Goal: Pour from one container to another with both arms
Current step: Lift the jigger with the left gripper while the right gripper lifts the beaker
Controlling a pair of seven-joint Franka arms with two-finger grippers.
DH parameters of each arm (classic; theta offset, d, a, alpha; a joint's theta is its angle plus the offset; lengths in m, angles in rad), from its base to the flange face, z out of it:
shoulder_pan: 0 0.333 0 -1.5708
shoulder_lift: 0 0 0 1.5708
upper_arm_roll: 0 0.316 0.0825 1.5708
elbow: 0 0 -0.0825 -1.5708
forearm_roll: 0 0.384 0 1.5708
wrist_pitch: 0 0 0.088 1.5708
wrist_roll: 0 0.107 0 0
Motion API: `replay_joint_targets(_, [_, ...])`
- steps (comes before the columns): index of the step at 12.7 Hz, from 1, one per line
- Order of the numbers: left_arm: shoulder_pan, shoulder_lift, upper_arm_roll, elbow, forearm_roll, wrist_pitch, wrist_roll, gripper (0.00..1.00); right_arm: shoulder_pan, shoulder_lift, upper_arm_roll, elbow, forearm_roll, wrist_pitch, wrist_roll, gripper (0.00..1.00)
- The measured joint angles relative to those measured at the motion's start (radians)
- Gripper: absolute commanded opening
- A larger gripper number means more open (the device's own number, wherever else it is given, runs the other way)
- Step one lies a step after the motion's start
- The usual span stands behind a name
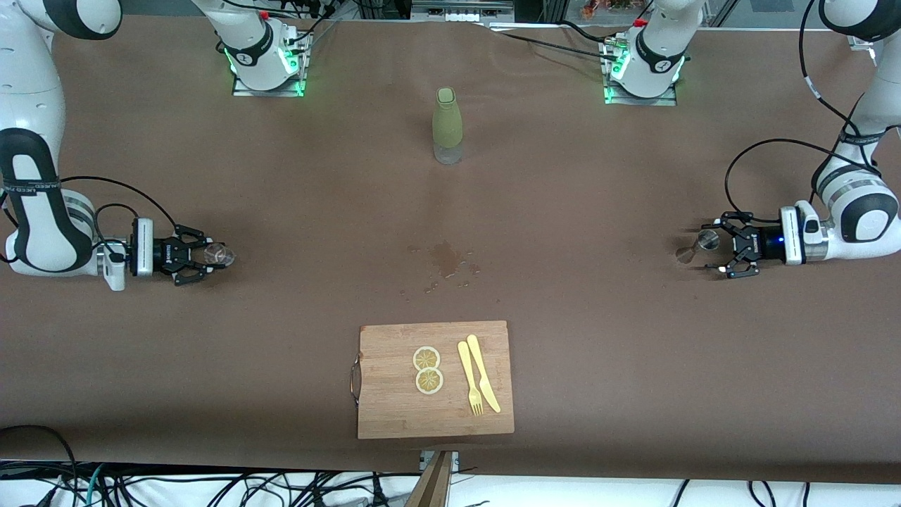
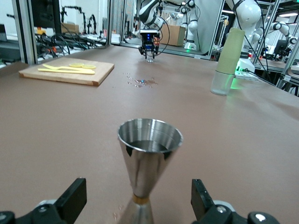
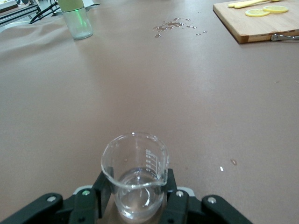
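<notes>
My left gripper grabs the steel jigger by its narrow middle (image 2: 140, 199) next, so its wide cup (image 2: 150, 140) stays open to receive the pour.
A steel hourglass-shaped jigger (image 1: 697, 246) (image 2: 148, 154) stands upright on the brown table near the left arm's end. My left gripper (image 1: 712, 247) (image 2: 138, 201) is open around it, low over the table, and its fingers (image 2: 72, 199) stay well clear of the jigger's waist. Near the right arm's end, my right gripper (image 1: 206, 256) (image 3: 135, 196) is shut on a small clear glass beaker (image 1: 220, 255) (image 3: 135, 175). The beaker has printed marks, holds a little clear liquid, and sits at table level.
A pale green bottle with a clear base (image 1: 448, 127) (image 2: 228, 56) (image 3: 77, 18) stands midway between the arms' bases. Wet spots (image 1: 443, 257) mark the table's middle. A wooden cutting board (image 1: 394, 415) near the front edge carries two lemon slices, a yellow fork and a yellow knife.
</notes>
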Motion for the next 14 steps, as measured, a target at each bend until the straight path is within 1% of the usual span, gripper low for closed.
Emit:
replay_joint_targets(2, [-0.016, 0.014, 0.0, 0.0, -0.012, 0.007, 0.015, 0.95, 0.014, -0.002, 0.0, 0.01, 0.0, 0.0, 0.002, 0.14])
replay_joint_targets(3, [-0.02, 0.021, 0.0, 0.0, -0.013, 0.01, 0.02, 0.92, 0.023, -0.007, 0.0, 0.021, 0.0, 0.0, 0.017, 0.14])
replay_joint_targets(4, [-0.021, 0.028, 0.0, 0.0, -0.016, 0.013, 0.03, 0.89, 0.033, -0.016, 0.001, 0.033, -0.005, 0.0, 0.045, 0.11])
replay_joint_targets(5, [-0.021, 0.035, 0.0, 0.0, -0.026, 0.015, 0.04, 0.84, 0.047, -0.031, 0.003, 0.043, -0.017, 0.0, 0.078, 0.09])
replay_joint_targets(7, [-0.023, 0.047, 0.0, 0.0, -0.033, 0.016, 0.054, 0.65, 0.092, -0.092, 0.01, 0.057, -0.07, 0.0, 0.176, 0.09])
replay_joint_targets(9, [-0.027, 0.053, 0.0, 0.0, -0.035, 0.016, 0.06, 0.41, 0.125, -0.157, 0.051, 0.072, -0.149, 0.0, 0.317, 0.09])
replay_joint_targets(11, [-0.028, 0.058, 0.0, 0.001, -0.038, 0.016, 0.064, 0.04, 0.139, -0.191, 0.108, 0.095, -0.201, 0.001, 0.43, 0.1])
replay_joint_targets(12, [-0.028, 0.059, 0.0, 0.001, -0.038, 0.016, 0.065, 0.0, 0.144, -0.195, 0.129, 0.105, -0.208, 0.001, 0.46, 0.1])
replay_joint_targets(14, [-0.028, 0.059, 0.0, 0.001, -0.042, 0.016, 0.068, 0.0, 0.156, -0.195, 0.15, 0.118, -0.208, 0.004, 0.478, 0.12])
